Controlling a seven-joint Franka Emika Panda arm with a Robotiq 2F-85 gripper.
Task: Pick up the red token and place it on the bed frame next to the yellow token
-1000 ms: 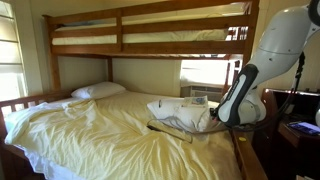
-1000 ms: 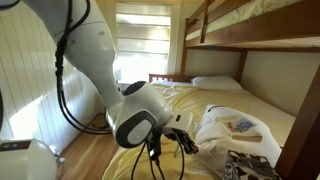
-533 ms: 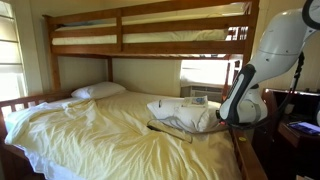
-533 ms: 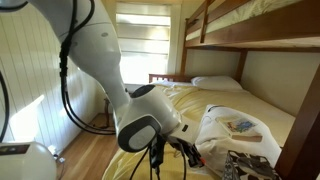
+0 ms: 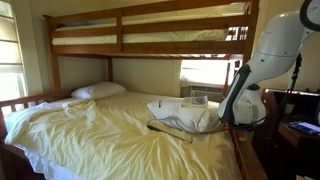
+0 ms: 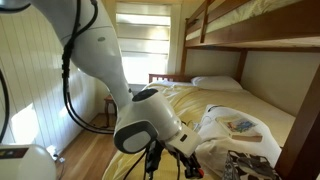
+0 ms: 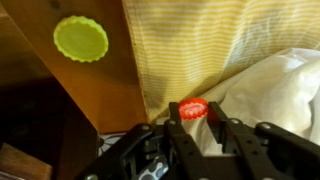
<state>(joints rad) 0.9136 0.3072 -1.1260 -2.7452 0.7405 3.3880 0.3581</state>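
The red token (image 7: 194, 108) is beside the brown board and would fall on the sheet or white cloth if released now. My gripper must line them up first.
In the wrist view my gripper (image 7: 194, 120) is shut on the red token (image 7: 194, 108), a small red-orange ridged cap held at the fingertips above the yellow striped sheet (image 7: 200, 45). To the left runs a brown board of the bed frame (image 7: 100, 85), and the round yellow-green token (image 7: 81, 38) lies flat on it. The frame's rails and posts show in both exterior views (image 5: 150, 48) (image 6: 302, 135). In an exterior view the gripper (image 6: 190, 160) hangs low by the bed's foot. The red token shows as a small red spot at the gripper in the exterior views.
A white crumpled cloth (image 7: 275, 85) lies right of the gripper; it also shows on the mattress (image 5: 180, 113) (image 6: 225, 125). A white pillow (image 5: 98, 91) lies at the bed's head. The upper bunk (image 5: 150, 30) is overhead. A window (image 6: 145, 45) is behind.
The arm has moved lower and closer to the foot of the bed. The bedding has not moved.
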